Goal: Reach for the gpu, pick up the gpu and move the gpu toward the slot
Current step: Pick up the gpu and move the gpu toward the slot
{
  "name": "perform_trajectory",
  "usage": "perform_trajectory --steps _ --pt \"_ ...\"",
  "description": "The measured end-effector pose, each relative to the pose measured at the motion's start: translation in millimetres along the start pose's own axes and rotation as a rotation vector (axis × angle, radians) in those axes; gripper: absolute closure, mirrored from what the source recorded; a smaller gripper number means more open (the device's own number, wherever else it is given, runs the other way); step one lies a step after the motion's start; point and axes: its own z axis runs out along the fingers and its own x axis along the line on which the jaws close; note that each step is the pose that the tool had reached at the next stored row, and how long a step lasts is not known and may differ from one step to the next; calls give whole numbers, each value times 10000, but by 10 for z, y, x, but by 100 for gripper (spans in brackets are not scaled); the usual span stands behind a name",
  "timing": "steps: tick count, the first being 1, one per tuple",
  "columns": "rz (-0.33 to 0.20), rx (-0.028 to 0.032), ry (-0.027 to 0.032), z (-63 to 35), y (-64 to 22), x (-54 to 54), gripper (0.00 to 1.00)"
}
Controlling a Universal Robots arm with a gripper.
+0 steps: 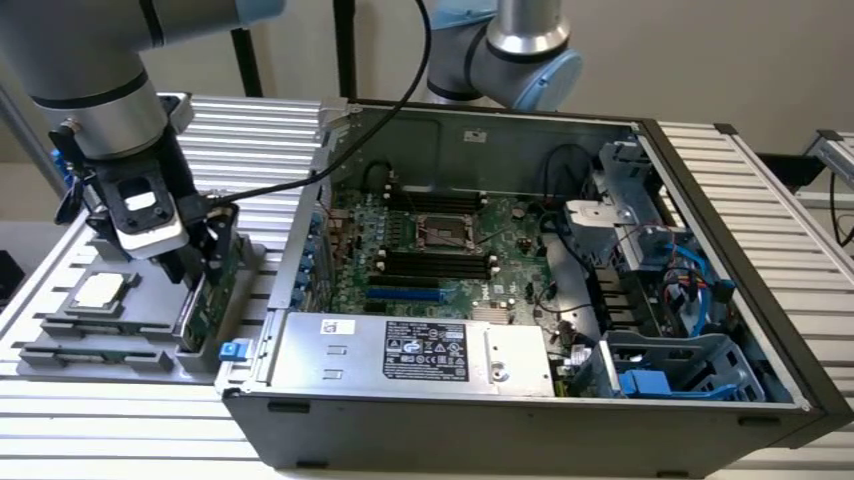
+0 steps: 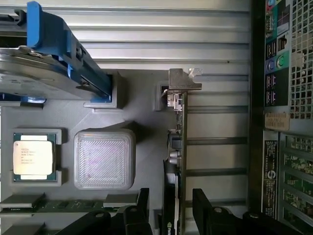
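My gripper grabs the GPU by its upper edge near the middle next, since the grey holder [image 1: 198, 358] holds the GPU low at its ends.
The gpu [image 1: 203, 305] stands on its edge in a grey holder tray [image 1: 80, 345], to the exterior view's left of the open computer case [image 1: 534, 420]. In the wrist view the gpu [image 2: 179, 132] appears edge-on as a thin green board, with its silver bracket [image 2: 184, 81] at the far end. My gripper [image 1: 187, 268] hangs right over the card. The gripper [image 2: 171, 196] is open, its black fingers [image 2: 199, 198] straddling the board with a small gap on each side. Inside the case, the blue slot [image 1: 407, 296] lies on the motherboard.
A square silver processor chip [image 2: 33, 156] rests in the tray beside a ribbed grey block [image 2: 104, 158]. The hard drive with blue rails [image 2: 54, 56] sits further along. The case wall [image 2: 283, 117] runs close to the card. A power supply [image 1: 414, 350] fills the case's front.
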Motion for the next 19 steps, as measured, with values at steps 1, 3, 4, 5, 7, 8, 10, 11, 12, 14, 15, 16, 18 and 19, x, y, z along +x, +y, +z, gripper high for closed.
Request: perform_trajectory --steps 1,3,4,5,7,8,10,11,12,14,15,16,18,19 --pt "-3 45 -16 6 4 1 52" --pt "-6 113 -57 24 14 2 52" --pt "-6 135 -79 35 22 3 52" --pt "-6 153 -93 45 31 4 52" --pt "-7 155 -107 56 42 5 52" --pt "-7 156 -111 60 45 4 52" --pt "-8 159 -118 63 45 5 52" --pt "-6 159 -130 66 46 6 52" --pt "-5 157 -146 70 46 6 52" --pt "-3 140 -184 75 46 6 52" --pt "-1 131 -206 79 47 6 52" --pt "0 129 -211 81 47 6 52" --pt "-1 128 -211 83 46 7 52" --pt "0 128 -211 84 47 8 52"
